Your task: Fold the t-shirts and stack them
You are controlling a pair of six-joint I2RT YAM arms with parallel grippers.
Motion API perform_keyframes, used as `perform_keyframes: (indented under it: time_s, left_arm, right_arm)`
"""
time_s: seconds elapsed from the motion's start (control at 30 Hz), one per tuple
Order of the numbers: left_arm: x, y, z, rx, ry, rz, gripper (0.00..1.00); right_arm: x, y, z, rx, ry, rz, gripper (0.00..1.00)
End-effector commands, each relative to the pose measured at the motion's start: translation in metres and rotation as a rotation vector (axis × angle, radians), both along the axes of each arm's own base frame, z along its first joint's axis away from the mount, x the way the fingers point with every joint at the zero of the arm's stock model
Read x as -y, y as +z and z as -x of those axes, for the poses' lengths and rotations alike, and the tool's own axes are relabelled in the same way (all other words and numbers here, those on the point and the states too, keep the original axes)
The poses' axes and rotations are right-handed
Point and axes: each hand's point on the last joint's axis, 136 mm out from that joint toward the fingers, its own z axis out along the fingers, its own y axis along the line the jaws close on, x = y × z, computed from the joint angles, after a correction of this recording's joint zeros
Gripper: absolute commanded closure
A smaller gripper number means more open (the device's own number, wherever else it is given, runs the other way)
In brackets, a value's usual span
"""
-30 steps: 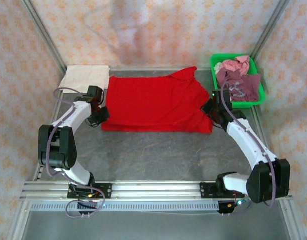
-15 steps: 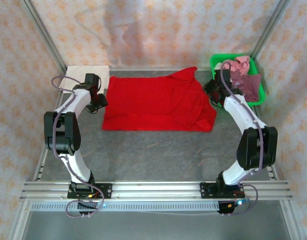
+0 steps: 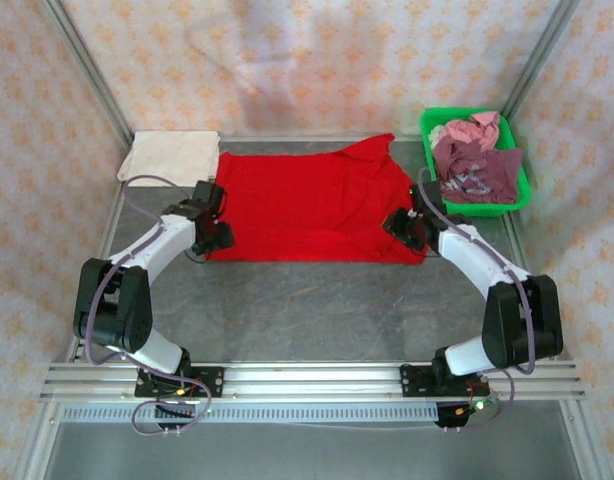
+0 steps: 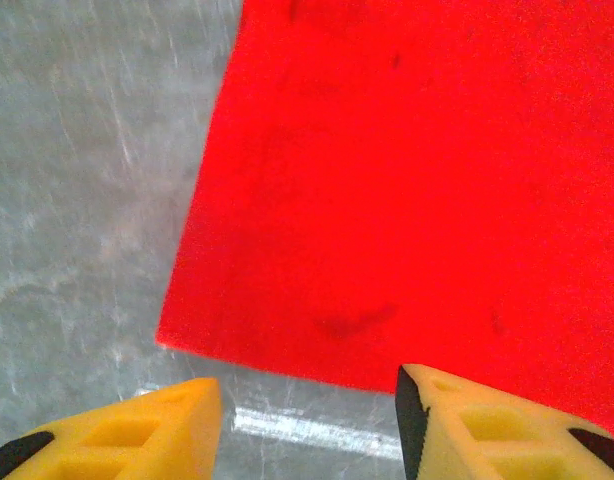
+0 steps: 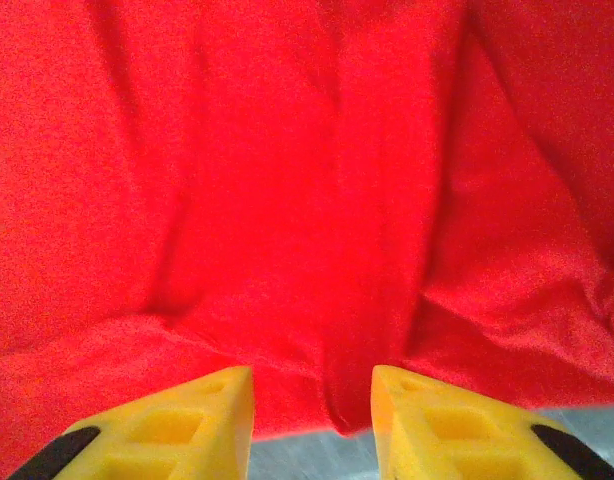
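The right gripper should grip the red t-shirt (image 3: 307, 205) next by the loose fold at its wrinkled near edge (image 3: 400, 252), so that side gets straightened for folding.
The bright red t-shirt (image 3: 307, 205) lies spread flat across the back middle of the table. My left gripper (image 3: 219, 238) stands open at its near left corner, and the left wrist view has that corner of the red t-shirt (image 4: 407, 190) just beyond the yellow fingers (image 4: 147, 430), nothing between them. My right gripper (image 3: 399, 226) is open at the shirt's wrinkled near right edge. In the right wrist view the wrinkled red t-shirt (image 5: 317, 200) lies on the table just beyond the spread fingers (image 5: 187, 420). A cream-white t-shirt (image 3: 171, 156) lies folded at the back left.
A green plastic basket (image 3: 519, 180) at the back right holds maroon (image 3: 477, 172) and pink (image 3: 477, 128) tees. Bare grey table (image 3: 317, 310) stretches in front of the red shirt down to the rail. Patterned walls and metal posts close in the sides.
Both arms shifted a little inward. They now sit at the red shirt's near corners. The shirt's right side lies flatter.
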Motion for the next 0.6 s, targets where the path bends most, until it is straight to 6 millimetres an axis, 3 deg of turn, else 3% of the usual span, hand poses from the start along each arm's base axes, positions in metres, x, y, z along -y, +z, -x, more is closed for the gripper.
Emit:
perform_keyframes:
  time_s: [0.0,0.27,0.33,0.57]
  left_arm:
    - [0.003,0.003,-0.012,0.048,-0.017,-0.008,0.52]
    - [0.058,0.016,-0.011,0.085,-0.223,0.043,0.52]
    - [0.062,0.017,-0.007,0.087,-0.237,0.045,0.52]
    - [0.057,0.007,-0.001,0.061,-0.222,0.017,0.51]
  right_arm:
    - [-0.009,-0.015,0.003,-0.056,0.04,0.008,0.63]
    - [-0.009,-0.045,-0.002,-0.156,0.029,0.109,0.62]
    - [-0.012,-0.048,-0.004,-0.158,0.033,0.109,0.63]
    - [-0.016,-0.052,-0.004,-0.17,0.038,0.111,0.88]
